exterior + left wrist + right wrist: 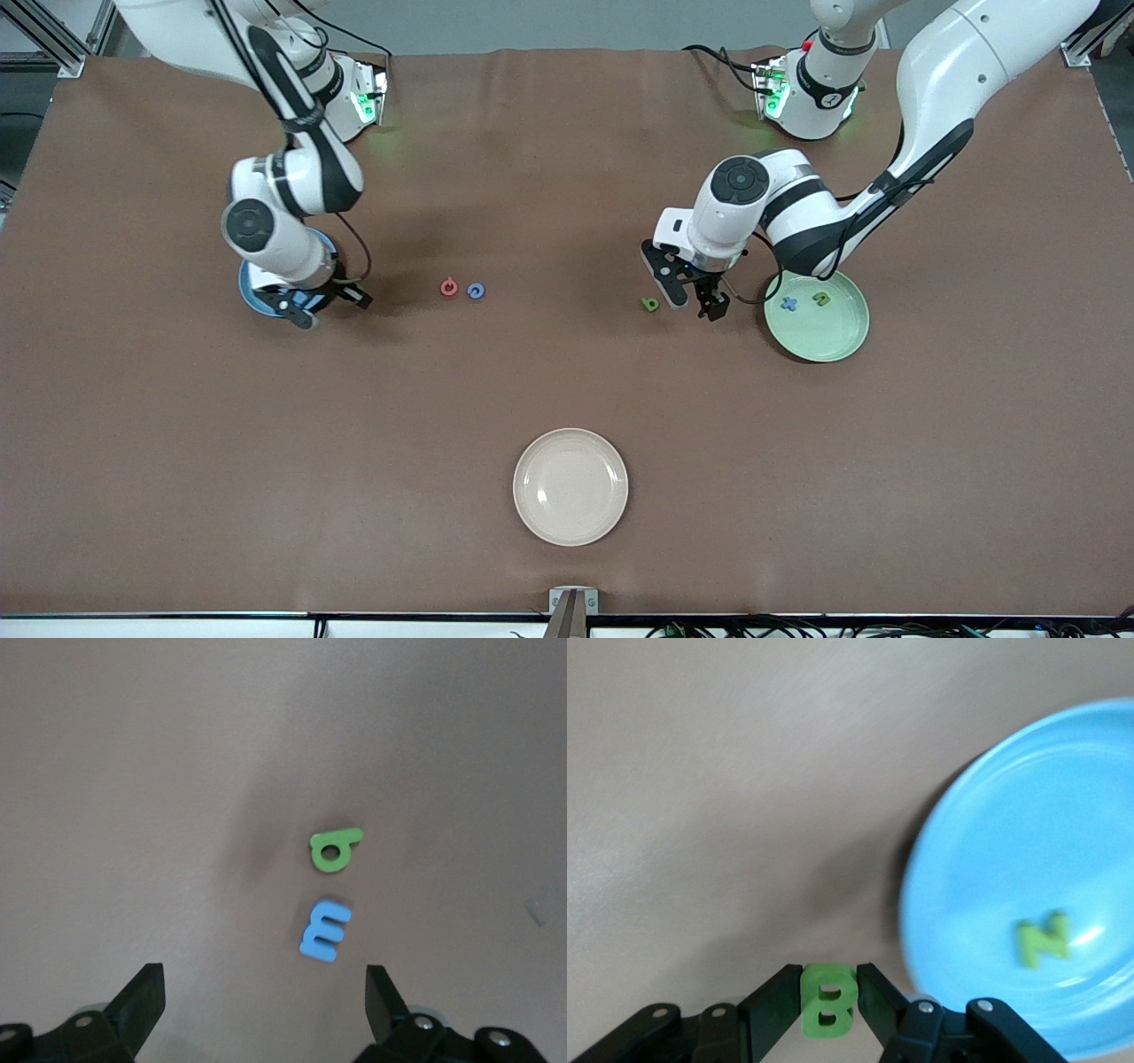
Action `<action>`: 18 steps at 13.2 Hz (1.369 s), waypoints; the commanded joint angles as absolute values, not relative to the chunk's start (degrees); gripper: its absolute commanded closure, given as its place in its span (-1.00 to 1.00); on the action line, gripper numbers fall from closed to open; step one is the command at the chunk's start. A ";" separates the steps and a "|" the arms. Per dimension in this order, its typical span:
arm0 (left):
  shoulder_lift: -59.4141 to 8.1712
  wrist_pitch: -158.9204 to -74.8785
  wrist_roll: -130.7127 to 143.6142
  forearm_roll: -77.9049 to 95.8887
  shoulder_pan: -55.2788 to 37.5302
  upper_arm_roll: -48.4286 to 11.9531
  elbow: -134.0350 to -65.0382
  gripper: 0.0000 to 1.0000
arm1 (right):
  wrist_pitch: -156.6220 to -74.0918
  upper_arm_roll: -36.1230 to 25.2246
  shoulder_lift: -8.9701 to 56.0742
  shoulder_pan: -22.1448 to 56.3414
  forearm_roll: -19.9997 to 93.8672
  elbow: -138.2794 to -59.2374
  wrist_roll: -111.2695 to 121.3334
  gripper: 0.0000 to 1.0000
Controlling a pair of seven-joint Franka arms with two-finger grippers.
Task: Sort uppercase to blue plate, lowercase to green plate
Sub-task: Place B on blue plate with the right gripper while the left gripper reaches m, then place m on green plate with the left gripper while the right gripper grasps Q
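Observation:
My left gripper grabs the blue m by its arched top and leg ends next, to sort the lowercase letters onto the green plate (828, 346).
My right gripper (306, 306) is shut on the green B (827, 999) and holds it over the table just beside the blue plate (249, 299). The green N (1043, 937) lies in the blue plate (1010, 859). My left gripper (694, 301) is open and low over the table beside the green plate (828, 346). A green a/q-like letter (650, 304) lies next to it. The left wrist view shows that letter (334, 850) and the blue m (325, 929) on the table ahead of my open gripper (263, 985). The red ring (449, 287) and blue C (476, 291) lie mid-table.
The green plate holds a small blue piece (788, 303) and a green u/n-like letter (821, 299). A cream plate (570, 486) sits nearer the front camera, mid-table. The blue plate is mostly hidden under the right arm in the front view.

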State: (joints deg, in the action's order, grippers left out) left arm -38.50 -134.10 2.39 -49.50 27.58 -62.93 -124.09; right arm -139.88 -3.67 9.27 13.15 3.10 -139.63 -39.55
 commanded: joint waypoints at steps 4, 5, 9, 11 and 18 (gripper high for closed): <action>-39.11 -139.83 3.60 -49.66 17.77 -53.19 -122.43 -0.98 | -135.17 -2.81 4.39 3.45 -3.31 -141.76 -29.01 1.00; -39.11 -140.09 3.60 -49.83 17.49 -52.83 -122.61 -0.96 | -135.87 -2.73 4.57 1.51 -6.47 -142.55 -28.83 0.99; -39.46 -140.01 3.69 -49.83 15.22 -50.81 -123.05 -0.82 | -138.25 -2.72 4.83 -0.26 -8.00 -144.49 -28.92 -0.44; -39.46 -140.01 3.69 -49.92 14.68 -50.01 -123.13 -0.76 | -137.81 -2.64 4.83 -0.62 -8.00 -144.49 -29.18 -1.00; -39.73 -140.10 5.71 -49.92 13.80 -49.04 -123.05 -0.05 | -138.51 -2.02 4.83 10.61 -6.42 -143.88 -50.05 -1.00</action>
State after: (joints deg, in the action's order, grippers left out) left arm -39.47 -139.52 4.46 -49.51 14.37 -49.39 -123.23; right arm -138.09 -2.35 5.23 5.82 -6.73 -143.98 -41.68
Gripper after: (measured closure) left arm 0.414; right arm 0.000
